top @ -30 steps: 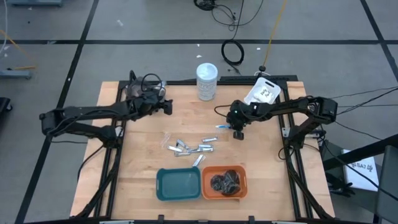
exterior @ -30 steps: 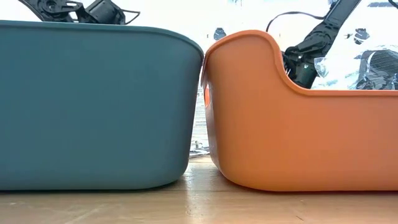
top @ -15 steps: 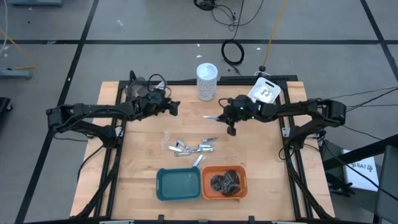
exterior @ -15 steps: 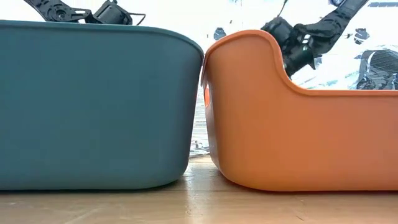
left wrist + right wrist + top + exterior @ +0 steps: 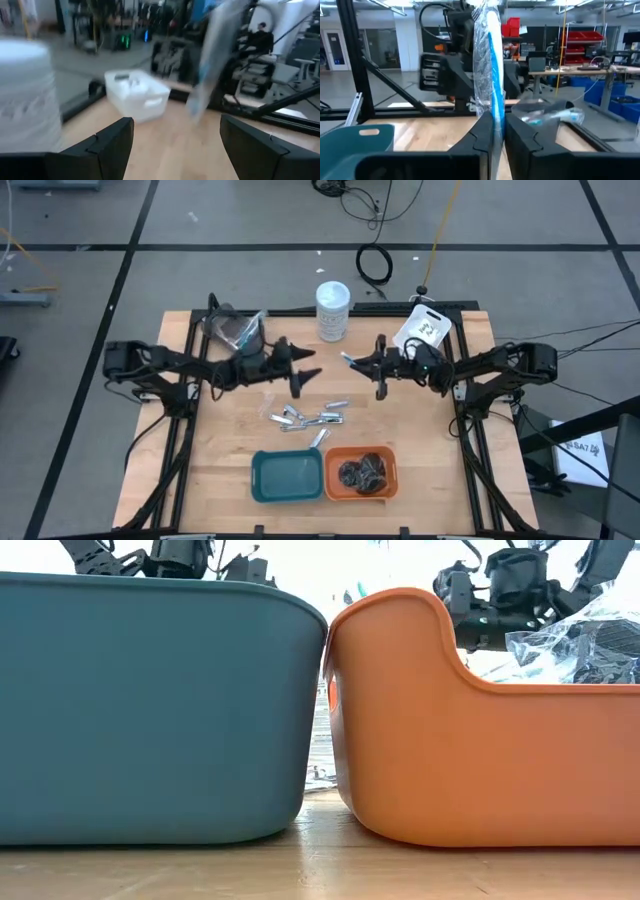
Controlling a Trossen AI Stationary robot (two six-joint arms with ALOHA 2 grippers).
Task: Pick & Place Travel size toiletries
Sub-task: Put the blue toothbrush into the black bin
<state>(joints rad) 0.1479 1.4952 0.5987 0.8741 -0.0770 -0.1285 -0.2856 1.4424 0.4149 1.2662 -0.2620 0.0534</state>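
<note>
I need to grab the clear wrapped piece by its free wrapped end [image 5: 346, 357] next with my left gripper, to carry it to the black bin.
The toiletries lie in a loose heap of slim silver-white sticks [image 5: 305, 418] at the table's middle. Dark round bundles in clear wrap [image 5: 365, 472] fill the orange tray [image 5: 392, 458], beside the teal tray [image 5: 262, 480]. My right gripper [image 5: 354, 363] hovers above the table's middle, its fingers level and pointing left, shut on a clear wrapped piece with a blue strip [image 5: 492, 75]. My left gripper [image 5: 303, 370] faces it from the left, open, holding nothing; its two fingers [image 5: 112, 142] frame the blurred wrapped piece [image 5: 207, 70]. My right gripper pinches the clear wrapped piece between its two fingers [image 5: 482, 135] at one end [image 5: 494, 112]. The fingers come level from the table's right. The piece is lifted clear of the table and sticks out beyond the fingertips toward my left gripper.
A tall white-lidded jar [image 5: 333, 310] stands at the far edge. A white tub with printed packets [image 5: 424, 330] sits at the far right corner, and a clear bag [image 5: 236, 332] at the far left. The two trays stand side by side at the near edge.
My right gripper has taken the wrapped piece off the table, risen with it and turned from pointing down to level, facing left. My left gripper has moved right, toward the table's middle and the right gripper.
</note>
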